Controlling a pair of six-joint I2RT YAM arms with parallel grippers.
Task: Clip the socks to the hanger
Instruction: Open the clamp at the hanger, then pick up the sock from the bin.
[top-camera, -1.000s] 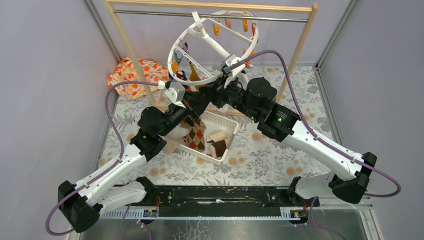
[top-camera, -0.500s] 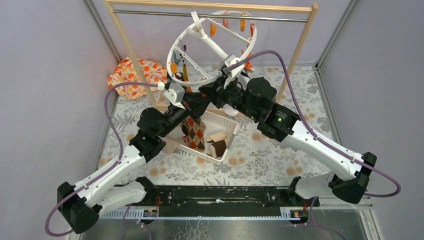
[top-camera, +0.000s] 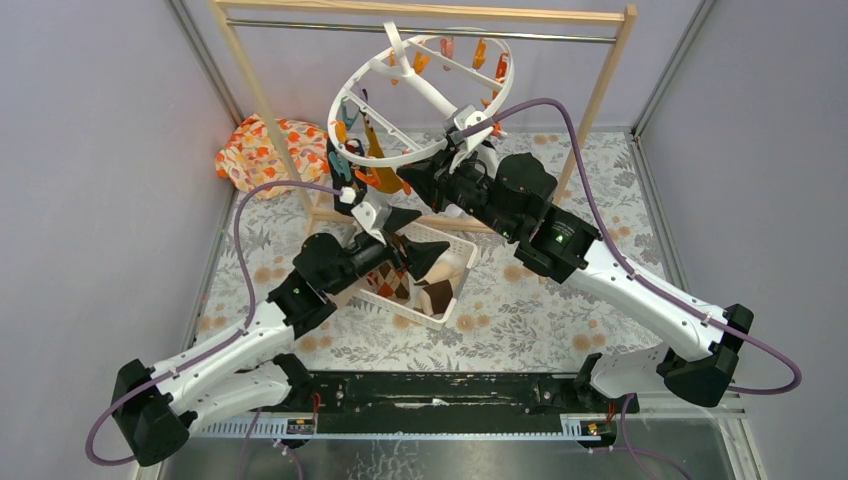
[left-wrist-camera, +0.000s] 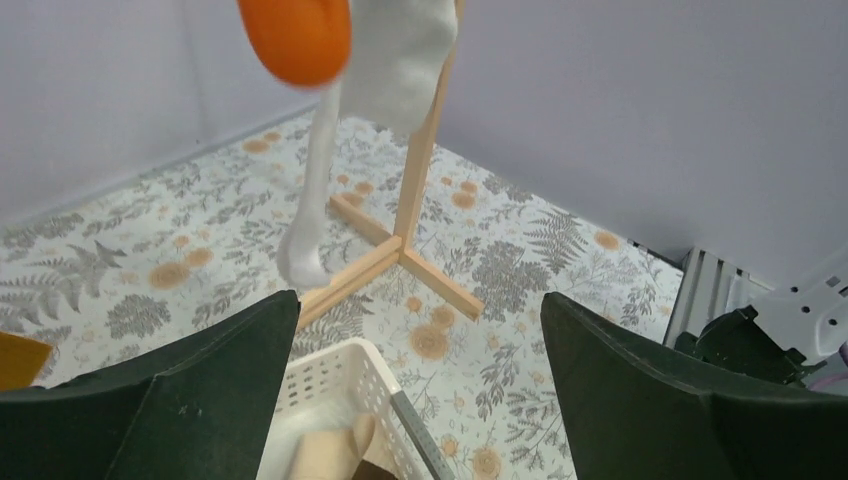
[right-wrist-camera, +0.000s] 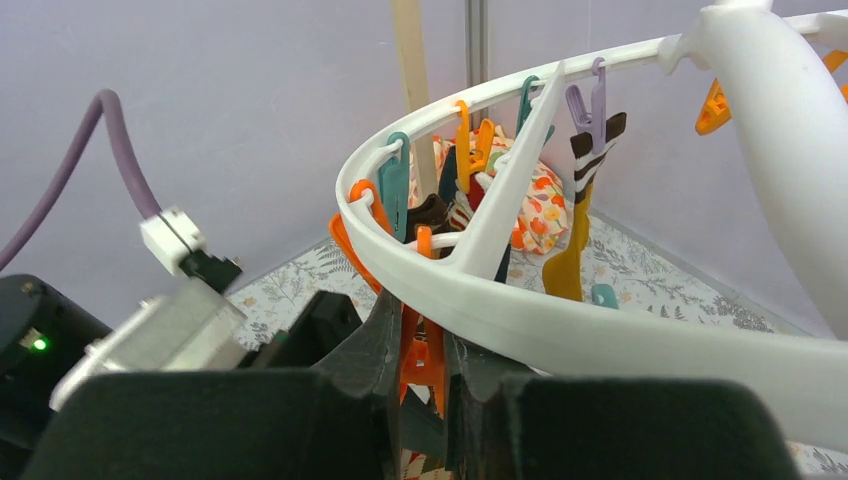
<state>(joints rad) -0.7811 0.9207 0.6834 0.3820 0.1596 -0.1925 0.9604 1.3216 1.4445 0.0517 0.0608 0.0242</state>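
Note:
I should next pinch the beige sock's edge beside its brown part with my left gripper, so the sock gets shifted and spread out in the bin; it will still need another grasp before it can be clipped to the hanger (top-camera: 425, 95).
The white ring hanger (top-camera: 425, 95) hangs tilted from the rail, with several socks clipped on it. Among them are a mustard sock with a striped cuff (right-wrist-camera: 572, 250) and a white sock (left-wrist-camera: 400, 60) under an orange clip (left-wrist-camera: 295, 35). My right gripper (top-camera: 408, 181) (right-wrist-camera: 425, 370) is shut on an orange clip (right-wrist-camera: 425, 345) below the ring's (right-wrist-camera: 600, 335) near rim. An argyle pattern (right-wrist-camera: 415, 470) shows just below that clip; whether the clip holds it I cannot tell. My left gripper (top-camera: 418, 240) (left-wrist-camera: 420, 400) is wide open and empty above the basket's corner.
A white slotted basket (top-camera: 455, 248) (left-wrist-camera: 345, 385) below the grippers holds an argyle sock (top-camera: 397, 286) and a beige sock (top-camera: 440, 272). The wooden rail frame's foot (left-wrist-camera: 400, 250) lies just beyond it. An orange-flowered bundle (top-camera: 265, 150) sits at the back left.
My left gripper came away from the ring's clip, opened wide and drew back down over the basket. The hanger ring stayed about where it was. The right gripper stayed shut on its clip.

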